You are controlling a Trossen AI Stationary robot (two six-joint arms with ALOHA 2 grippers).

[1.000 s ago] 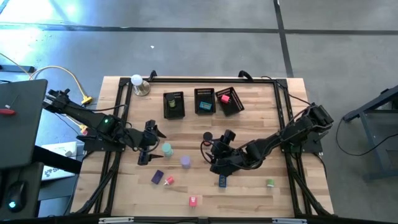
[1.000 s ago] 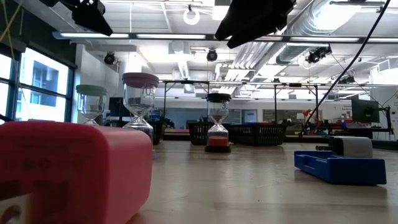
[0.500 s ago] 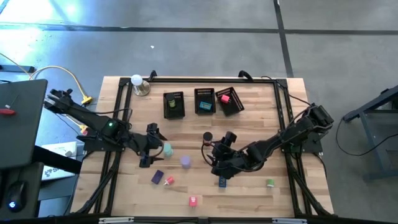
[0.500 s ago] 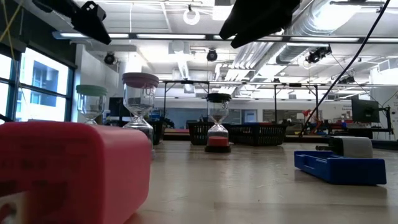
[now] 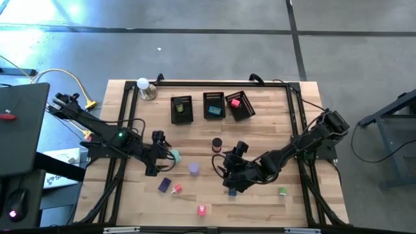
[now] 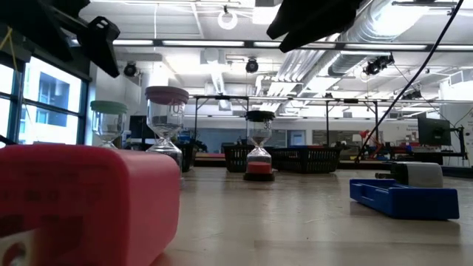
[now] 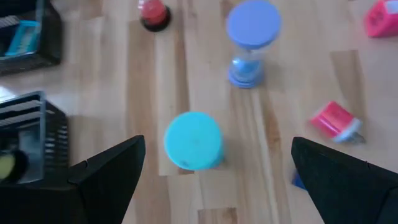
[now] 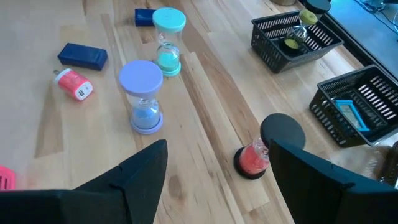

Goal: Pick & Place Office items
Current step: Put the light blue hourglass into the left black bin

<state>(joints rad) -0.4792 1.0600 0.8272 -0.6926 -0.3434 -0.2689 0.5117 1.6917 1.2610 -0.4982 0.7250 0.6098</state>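
Observation:
My left gripper grabs the teal hourglass next, by its round teal cap (image 5: 175, 156) (image 7: 194, 140). Then the teal hourglass goes in the basket with the green-filled one.
Small colourful pieces stand on the wooden table. A teal hourglass (image 5: 174, 155) (image 7: 193, 140), a purple hourglass (image 5: 194, 168) (image 8: 143, 98) and a black-topped red hourglass (image 5: 216, 143) (image 8: 264, 149) are each upright on their bases. A purple block (image 5: 164, 184), pink piece (image 5: 177, 189), red piece (image 5: 202, 209), blue piece (image 5: 232, 190) and green piece (image 5: 283, 191) lie flat. My left gripper (image 5: 160, 148) (image 7: 217, 149) hangs open just left of and above the teal hourglass. My right gripper (image 5: 227, 170) (image 8: 217, 149) is open above the table between the purple hourglass and the blue piece.
Three black mesh baskets (image 5: 182, 108) (image 5: 214, 105) (image 5: 239, 105) sit in a row near the far edge, each with an item inside. A white ball on a metal base (image 5: 144, 88) stands at the far left corner. A black frame (image 5: 294, 117) borders the table.
My left gripper has moved down and slightly right, toward the teal hourglass. My right gripper has drawn back toward the table's near edge, uncovering the black-topped red hourglass. No piece has moved.

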